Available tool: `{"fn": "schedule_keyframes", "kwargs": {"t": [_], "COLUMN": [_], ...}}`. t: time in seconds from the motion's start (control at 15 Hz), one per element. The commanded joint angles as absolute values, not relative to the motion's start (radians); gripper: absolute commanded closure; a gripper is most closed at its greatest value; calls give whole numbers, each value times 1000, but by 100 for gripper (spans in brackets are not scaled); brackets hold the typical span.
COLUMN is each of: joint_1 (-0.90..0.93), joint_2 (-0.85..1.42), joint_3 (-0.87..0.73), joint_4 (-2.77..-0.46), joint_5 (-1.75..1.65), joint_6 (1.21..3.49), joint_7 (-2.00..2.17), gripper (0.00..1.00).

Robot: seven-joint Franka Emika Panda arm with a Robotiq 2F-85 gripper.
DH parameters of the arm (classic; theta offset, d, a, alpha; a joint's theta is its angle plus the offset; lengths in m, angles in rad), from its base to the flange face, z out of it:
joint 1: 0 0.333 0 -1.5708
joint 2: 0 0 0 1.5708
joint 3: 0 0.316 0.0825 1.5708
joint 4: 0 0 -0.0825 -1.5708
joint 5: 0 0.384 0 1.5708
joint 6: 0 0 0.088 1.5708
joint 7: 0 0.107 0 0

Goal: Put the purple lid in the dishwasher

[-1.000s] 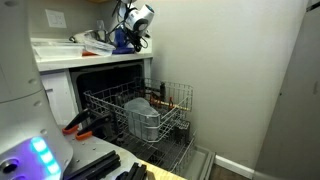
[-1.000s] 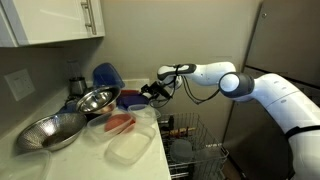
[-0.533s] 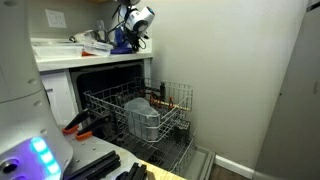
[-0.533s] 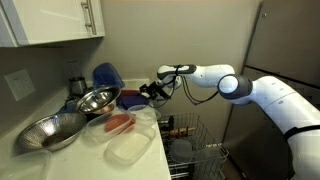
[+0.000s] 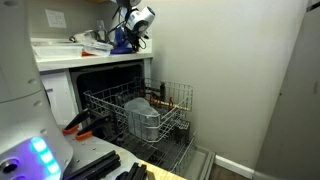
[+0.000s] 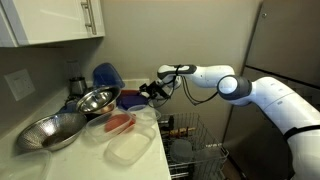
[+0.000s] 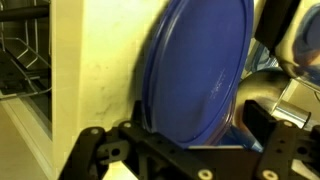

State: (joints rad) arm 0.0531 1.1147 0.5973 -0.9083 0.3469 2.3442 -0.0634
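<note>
My gripper grabs the blue lid by its near edge next, fingers across its two sides. This leaves the lid free to slot edge-first into the dishwasher rack.
The purple lid is a flat blue-purple disc that fills the wrist view. In an exterior view it sits low on the counter, beside the steel bowl. My gripper reaches in from the right at counter height and also shows in an exterior view. In the wrist view my gripper has its black fingers on either side of the lid's near edge, spread wide open. The dishwasher stands open below the counter with its wire rack pulled out.
A taller upright blue object, steel bowls, a red container and a clear container crowd the counter. A grey plastic container sits in the rack. The wall is close behind.
</note>
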Motion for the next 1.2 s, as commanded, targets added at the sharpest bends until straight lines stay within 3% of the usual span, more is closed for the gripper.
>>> {"fn": "schedule_keyframes", "kwargs": {"t": [0.0, 0.6, 0.67, 0.73, 0.87, 1.13], "joint_1": [46, 35, 34, 34, 32, 28], "joint_2": [1108, 1110, 1108, 1107, 1106, 1105], "joint_3": [603, 623, 627, 629, 633, 640], "joint_4": [-900, -902, -904, -905, -907, -908], "joint_5": [354, 368, 368, 368, 367, 367], "joint_6": [2307, 2248, 2244, 2242, 2245, 2249], "joint_7": [-46, -54, -58, -58, -59, -61], "gripper": [0, 0, 6, 27, 32, 57]}}
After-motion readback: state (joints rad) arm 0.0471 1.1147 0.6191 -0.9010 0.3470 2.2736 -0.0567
